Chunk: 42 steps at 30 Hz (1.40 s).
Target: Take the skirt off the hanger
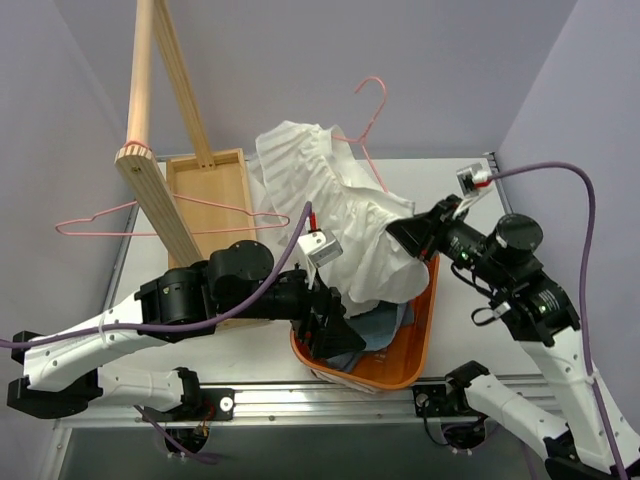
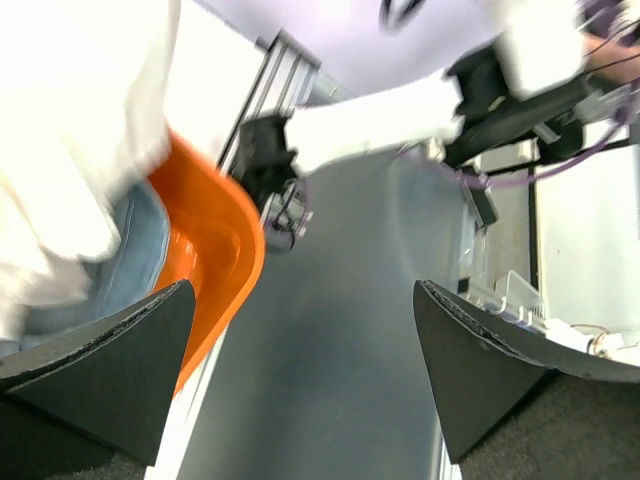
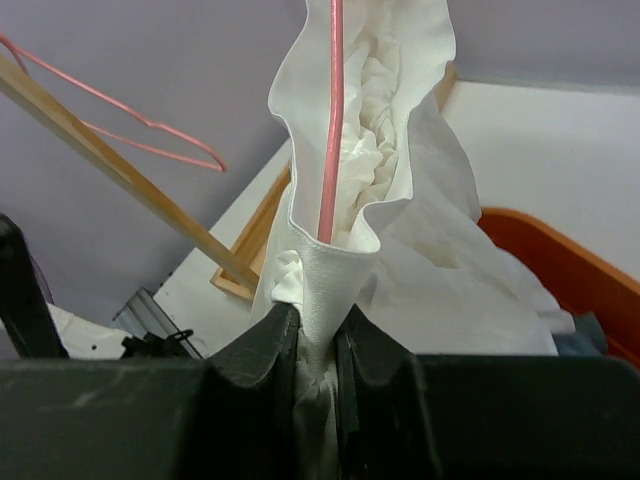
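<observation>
The left gripper grabs the hanger by its neck below the hook [image 1: 366, 132] next, so that the pink hanger's arms stay free to remove the skirt [image 1: 330, 215].
A white ruffled skirt [image 1: 330, 215] hangs on a pink wire hanger [image 1: 372, 120] above an orange basket [image 1: 415, 345]. My right gripper [image 1: 405, 232] is shut on the skirt's waistband; in the right wrist view [image 3: 318, 340] the white cloth is pinched between the black fingers, with the pink hanger wire [image 3: 329, 130] running up inside the fold. My left gripper [image 1: 330, 335] is open and empty, high above the basket's front left rim. In the left wrist view the gripper [image 2: 305, 370] spans open space, with the skirt [image 2: 70, 130] and basket rim [image 2: 225, 240] at the left.
A wooden rack [image 1: 150, 150] with a box base [image 1: 215, 185] stands at the back left. A second pink hanger [image 1: 110, 218] hangs on it. Blue denim clothes [image 1: 385, 325] lie in the basket. Purple walls enclose the table.
</observation>
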### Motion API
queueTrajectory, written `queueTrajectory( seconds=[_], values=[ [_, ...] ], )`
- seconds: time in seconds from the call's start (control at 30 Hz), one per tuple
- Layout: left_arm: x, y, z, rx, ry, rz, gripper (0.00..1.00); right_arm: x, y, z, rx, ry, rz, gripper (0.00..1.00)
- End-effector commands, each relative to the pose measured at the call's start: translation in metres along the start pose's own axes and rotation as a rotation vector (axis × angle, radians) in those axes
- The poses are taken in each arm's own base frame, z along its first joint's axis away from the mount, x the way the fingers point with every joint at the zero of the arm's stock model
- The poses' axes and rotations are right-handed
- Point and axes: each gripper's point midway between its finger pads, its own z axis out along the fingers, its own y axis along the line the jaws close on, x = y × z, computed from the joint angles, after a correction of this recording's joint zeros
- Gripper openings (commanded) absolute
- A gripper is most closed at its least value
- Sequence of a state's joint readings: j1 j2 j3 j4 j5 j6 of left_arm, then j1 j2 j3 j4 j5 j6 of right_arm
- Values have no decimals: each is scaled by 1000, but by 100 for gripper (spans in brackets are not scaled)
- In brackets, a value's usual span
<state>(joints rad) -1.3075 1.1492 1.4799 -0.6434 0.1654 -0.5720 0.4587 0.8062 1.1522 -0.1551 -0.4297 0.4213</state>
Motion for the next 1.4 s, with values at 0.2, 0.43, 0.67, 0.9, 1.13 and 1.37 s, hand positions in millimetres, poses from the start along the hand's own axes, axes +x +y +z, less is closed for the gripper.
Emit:
queueTrajectory(
  seconds=[0.2, 0.43, 0.67, 0.9, 1.13, 1.37],
  values=[
    [-80, -40, -1, 42, -151, 123, 100, 28, 5, -64, 32, -48, 70, 0],
    [-133, -27, 7, -131, -247, 268, 100, 45, 20, -99, -7, -40, 99, 0],
    [-166, -18, 13, -228, -334, 359, 100, 49, 40, -119, -85, -21, 100, 0],
    [-172, 17, 18, -397, -354, 468, 98, 49, 50, -116, -134, 23, 90, 0],
    [-170, 32, 29, -460, -328, 502, 97, 51, 53, -113, -171, 32, 86, 0],
    [-164, 41, 41, -483, -291, 518, 95, 52, 58, -114, -201, 29, 83, 0]
  ],
)
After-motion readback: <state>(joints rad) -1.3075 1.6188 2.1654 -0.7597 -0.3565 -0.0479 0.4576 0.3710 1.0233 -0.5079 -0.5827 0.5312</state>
